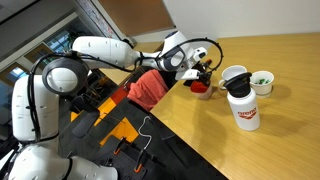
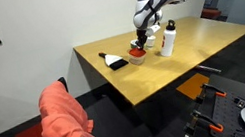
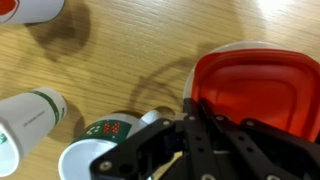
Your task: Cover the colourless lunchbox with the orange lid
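The orange lid's edge rests along the lunchbox's pale rim [image 3: 238, 46] at its far side and corner, so the robot needs to open its gripper, and the lid would stay there.
The orange lid [image 3: 255, 90] fills the right of the wrist view, and a pale see-through rim of the colourless lunchbox [image 3: 240, 47] shows just beyond its far edge. The lid sits over the lunchbox; I cannot tell if it is pressed down. My gripper [image 3: 195, 125] has its fingers close together at the lid's near edge and looks shut on it. In both exterior views the gripper [image 1: 199, 74] [image 2: 141, 35] hangs low over the lid [image 1: 203, 88] [image 2: 136, 49] on the wooden table [image 1: 280, 140]. The lunchbox shows under the lid there.
A white cup [image 1: 233, 77], another white cup with green contents [image 1: 262, 82] and a red-labelled white bottle [image 1: 243, 112] stand close beside the lid. A black object [image 2: 116, 61] lies near the table's edge. An orange cloth [image 2: 66, 119] hangs on a chair.
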Controlling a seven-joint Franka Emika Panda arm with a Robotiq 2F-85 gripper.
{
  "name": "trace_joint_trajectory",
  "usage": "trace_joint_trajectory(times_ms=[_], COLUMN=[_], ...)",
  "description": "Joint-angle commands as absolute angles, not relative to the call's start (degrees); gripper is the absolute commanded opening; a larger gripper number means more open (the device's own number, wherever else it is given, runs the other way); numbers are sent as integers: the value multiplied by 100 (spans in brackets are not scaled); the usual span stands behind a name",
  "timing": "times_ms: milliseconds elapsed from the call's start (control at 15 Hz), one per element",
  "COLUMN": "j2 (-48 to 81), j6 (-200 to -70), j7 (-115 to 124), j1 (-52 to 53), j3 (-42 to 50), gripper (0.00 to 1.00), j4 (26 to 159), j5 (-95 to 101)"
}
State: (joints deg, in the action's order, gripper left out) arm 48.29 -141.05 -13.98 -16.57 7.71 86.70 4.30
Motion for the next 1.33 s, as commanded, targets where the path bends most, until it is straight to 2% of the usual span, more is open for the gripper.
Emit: trace_joint_trajectory(times_ms=[0, 200, 267, 400, 933, 1267], j2=[4841, 4867, 4869, 4850, 4410, 3835], j6=[-14099, -14111, -14124, -14156, -14481, -14278], j7=[-1174, -1149, -1136, -1098, -1235, -1437], j1=[-1539, -1516, -1501, -1473, -1541, -1595], j3=[887, 916, 935, 964, 873, 790], gripper=[2, 2, 32, 40, 99, 100], j4=[8687, 8671, 8671, 8699, 9080, 9516], j5=[561, 583, 597, 607, 547, 518])
